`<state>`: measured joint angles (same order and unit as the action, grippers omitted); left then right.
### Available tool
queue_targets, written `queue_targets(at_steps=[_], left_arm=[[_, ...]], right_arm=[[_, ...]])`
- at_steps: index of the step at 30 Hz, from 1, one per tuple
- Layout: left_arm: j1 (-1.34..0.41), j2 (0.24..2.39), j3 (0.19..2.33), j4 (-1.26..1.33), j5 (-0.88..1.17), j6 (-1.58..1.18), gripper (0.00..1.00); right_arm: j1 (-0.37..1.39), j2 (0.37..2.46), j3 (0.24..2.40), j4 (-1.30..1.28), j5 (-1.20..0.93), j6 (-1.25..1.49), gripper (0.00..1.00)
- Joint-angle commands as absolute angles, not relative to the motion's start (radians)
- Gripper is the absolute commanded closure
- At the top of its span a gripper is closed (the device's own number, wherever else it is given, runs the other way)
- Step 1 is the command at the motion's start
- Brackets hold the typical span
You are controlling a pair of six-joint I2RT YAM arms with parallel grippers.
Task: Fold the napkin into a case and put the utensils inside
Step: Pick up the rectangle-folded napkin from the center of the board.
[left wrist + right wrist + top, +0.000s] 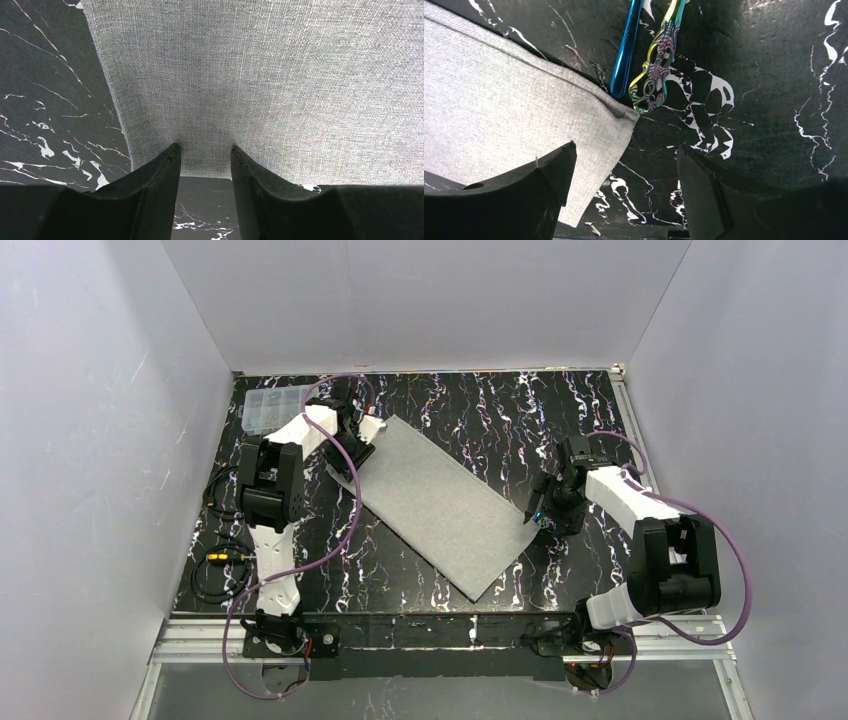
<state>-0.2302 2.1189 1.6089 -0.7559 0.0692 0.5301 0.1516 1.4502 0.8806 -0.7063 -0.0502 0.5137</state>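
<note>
The napkin corner (530, 527) (627, 119) is still out of reach of my spread fingers, which are above the tabletop. My right gripper should go lower first and then close on that corner.
The light-grey napkin (440, 502) lies folded into a long flat rectangle, running diagonally from back left to front right on the black marbled table. My left gripper (368, 428) is at its back-left end. In the left wrist view its fingertips (172, 152) rest on the cloth (260, 75) just inside the edge, jaws apart, with no cloth pinched between them. My right gripper (625, 148) is open wide over the napkin's right corner (621, 117), holding nothing. Two utensils lie just beyond that corner: a blue one (625, 55) and an ornate gold-green one (655, 70).
A clear plastic compartment box (272, 408) stands at the back left corner. Black cables with yellow plugs (222, 558) lie at the left edge. Purple cables (345, 490) loop along both arms. White walls close in three sides, and a metal rail (430, 635) runs along the near edge.
</note>
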Motion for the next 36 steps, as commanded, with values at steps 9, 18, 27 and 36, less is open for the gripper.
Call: queue_targets(at_steps=[9, 18, 27, 36], left_arm=[[-0.228, 2.068, 1.644, -0.780, 0.094, 0.525, 0.60], [-0.227, 2.077, 1.650, -0.780, 0.081, 0.535, 0.60], [-0.227, 2.087, 1.664, -0.790, 0.082, 0.532, 0.60], [-0.228, 2.089, 1.670, -0.795, 0.077, 0.529, 0.60]], right_arm=[[0.139, 1.496, 0.762, -0.423, -0.086, 0.546, 0.25], [0.138, 1.487, 0.665, -0.361, -0.124, 0.583, 0.43], [0.139, 1.432, 0.642, -0.436, -0.105, 0.557, 0.47], [0.137, 1.392, 0.652, -0.470, -0.128, 0.564, 0.63]])
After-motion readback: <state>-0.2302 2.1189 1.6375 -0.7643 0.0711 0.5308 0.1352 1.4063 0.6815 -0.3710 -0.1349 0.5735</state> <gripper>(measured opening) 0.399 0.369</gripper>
